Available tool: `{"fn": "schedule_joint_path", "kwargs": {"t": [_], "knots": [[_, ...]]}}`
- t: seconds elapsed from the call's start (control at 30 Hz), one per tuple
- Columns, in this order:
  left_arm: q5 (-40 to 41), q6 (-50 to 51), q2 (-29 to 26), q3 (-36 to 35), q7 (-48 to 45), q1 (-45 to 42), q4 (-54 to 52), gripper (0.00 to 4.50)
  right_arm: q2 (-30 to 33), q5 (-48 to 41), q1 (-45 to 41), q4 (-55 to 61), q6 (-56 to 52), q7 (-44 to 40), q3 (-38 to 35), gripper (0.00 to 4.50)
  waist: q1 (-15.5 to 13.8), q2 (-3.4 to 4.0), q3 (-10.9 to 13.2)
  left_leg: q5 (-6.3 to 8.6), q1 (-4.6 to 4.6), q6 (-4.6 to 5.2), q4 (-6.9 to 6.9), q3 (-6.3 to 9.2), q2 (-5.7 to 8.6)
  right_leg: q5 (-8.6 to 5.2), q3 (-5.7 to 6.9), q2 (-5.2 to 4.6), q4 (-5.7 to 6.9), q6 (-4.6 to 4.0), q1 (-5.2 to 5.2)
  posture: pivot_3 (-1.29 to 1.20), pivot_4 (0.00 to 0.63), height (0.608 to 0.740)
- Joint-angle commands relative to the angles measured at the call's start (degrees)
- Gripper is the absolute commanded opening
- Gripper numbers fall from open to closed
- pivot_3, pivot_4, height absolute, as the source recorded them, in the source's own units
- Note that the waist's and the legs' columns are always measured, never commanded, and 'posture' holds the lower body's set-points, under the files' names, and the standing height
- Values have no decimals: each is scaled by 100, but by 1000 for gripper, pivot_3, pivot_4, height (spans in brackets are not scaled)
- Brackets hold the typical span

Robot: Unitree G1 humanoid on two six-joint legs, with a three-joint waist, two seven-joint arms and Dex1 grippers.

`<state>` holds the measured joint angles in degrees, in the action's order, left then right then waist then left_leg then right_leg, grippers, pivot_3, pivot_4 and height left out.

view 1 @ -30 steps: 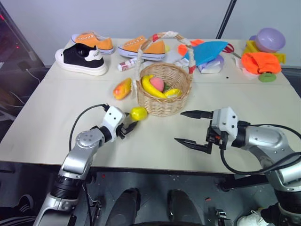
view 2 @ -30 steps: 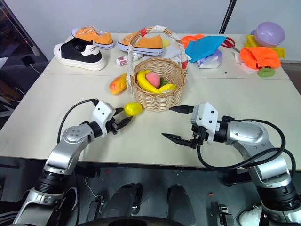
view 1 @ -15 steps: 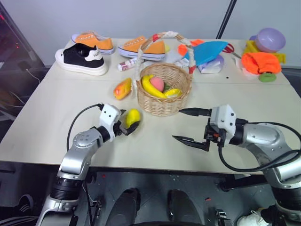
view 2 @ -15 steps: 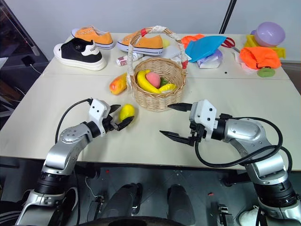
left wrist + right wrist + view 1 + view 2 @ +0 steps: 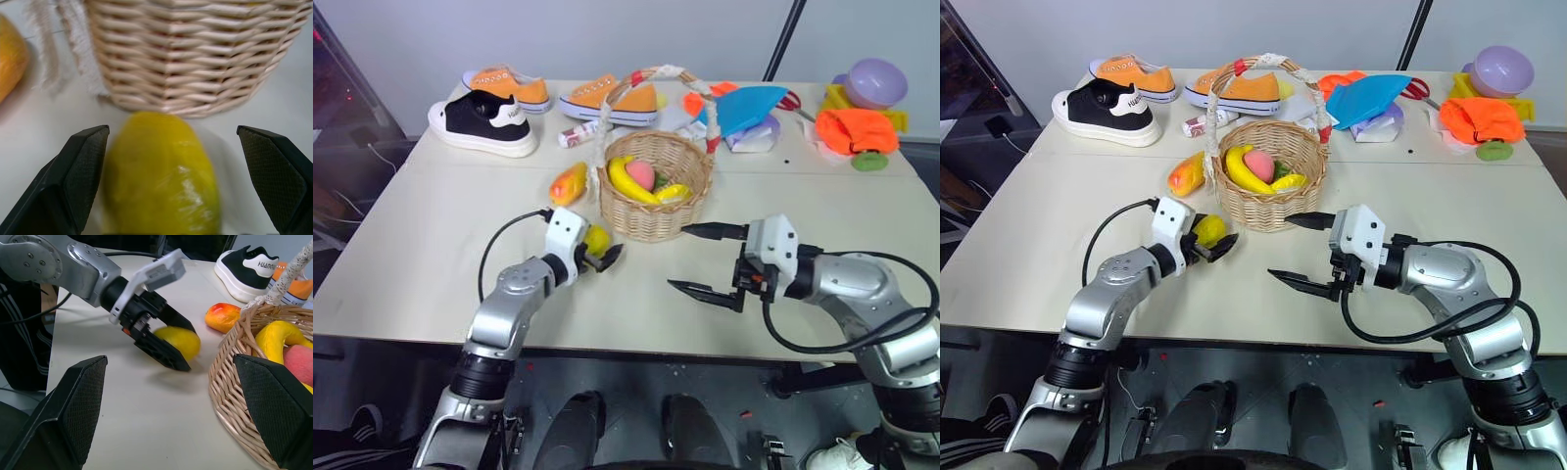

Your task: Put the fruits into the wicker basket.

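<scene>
The yellow lemon should be held around its plump middle (image 5: 159,181) by my left gripper next, so that the fruit can go into the wicker basket (image 5: 190,58).
The yellow lemon (image 5: 596,238) lies on the table just in front of the wicker basket (image 5: 651,221). My left gripper (image 5: 606,254) is open, with its fingers on either side of the lemon and a gap showing on one side. In the left wrist view the lemon (image 5: 159,171) sits between the spread fingers (image 5: 80,166), with the basket wall (image 5: 190,58) right behind it. The basket holds a banana (image 5: 626,180) and a pink peach (image 5: 642,175). An orange-red mango (image 5: 568,183) lies on the table to the basket's left. My right gripper (image 5: 691,261) hovers open and empty to the basket's front right.
Orange sneakers (image 5: 610,98) and a black shoe (image 5: 481,123) stand along the back edge. A blue cloth (image 5: 744,106), an orange cloth (image 5: 855,128) and a purple bowl (image 5: 875,81) sit at the back right. The basket's tall handle (image 5: 656,74) arches over the fruits.
My left gripper has opened wider and moved forward and right, so its fingers now stand around the lemon. The right arm has drifted slightly left.
</scene>
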<state>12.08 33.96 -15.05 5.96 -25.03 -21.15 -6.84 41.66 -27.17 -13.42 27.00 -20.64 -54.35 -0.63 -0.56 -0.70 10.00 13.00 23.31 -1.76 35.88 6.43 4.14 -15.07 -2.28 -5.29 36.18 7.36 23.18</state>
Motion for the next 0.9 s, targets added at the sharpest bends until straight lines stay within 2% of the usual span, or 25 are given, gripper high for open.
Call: {"fn": "schedule_joint_path", "kwargs": {"t": [0.03, 0.17, 0.3, 0.47, 0.6, 0.73, 0.9], "knots": [[-50, 108, -69, 26, -3, -21, -57, 3952, 4, 4, -82, 81, 77, 38, -86, 4320, 1, 0, 0, 0, 0, 0, 0, 0, 0, 0, 0, 1, 1, 0, 0, 0, 150, 740], [-96, 121, -156, 28, -19, 49, -67, 2399, 12, 15, -83, 82, 69, 51, -84, 4320, -10, 0, 0, 0, 0, 0, 2, 1, 0, 0, 0, 1, 1, 0, 0, 0, 150, 740], [-54, 48, -203, -66, -39, 13, -110, 2352, 3, 26, -80, 82, 73, 82, -83, 4320, -4, 0, 0, 0, 0, 0, 3, 1, -1, 0, 0, 1, 1, 0, -1, 0, 150, 740], [836, 366, -148, -463, -397, -3, -1015, 2352, -22, -57, -58, 106, 43, 171, -197, 4320, -9, -1, 1, 0, 3, 1, 4, 1, -1, 0, 0, 0, 1, 0, 0, 0, 150, 740], [1283, 966, -135, -821, -143, -748, -1406, 2352, -113, -190, -49, -15, 4, 461, -563, 4320, -30, -2, 1, 0, 6, 0, 9, 4, 0, 0, 2, -1, 1, 0, 0, 0, 150, 740], [1107, 620, 324, -770, 207, -1849, -504, 2352, -492, -12, -445, -623, 162, 1110, -841, 4320, -18, -4, 0, 1, 4, 2, 22, 5, 4, 3, 5, 1, -1, 6, -12, 0, 150, 740], [444, -273, 930, -467, 642, -2775, 1250, 2352, -598, 113, -654, -842, 161, 1334, -851, 4320, -12, -4, 0, 1, 4, 2, 20, 4, 9, 11, 4, 2, -1, 18, -11, 0, 150, 740]]}}
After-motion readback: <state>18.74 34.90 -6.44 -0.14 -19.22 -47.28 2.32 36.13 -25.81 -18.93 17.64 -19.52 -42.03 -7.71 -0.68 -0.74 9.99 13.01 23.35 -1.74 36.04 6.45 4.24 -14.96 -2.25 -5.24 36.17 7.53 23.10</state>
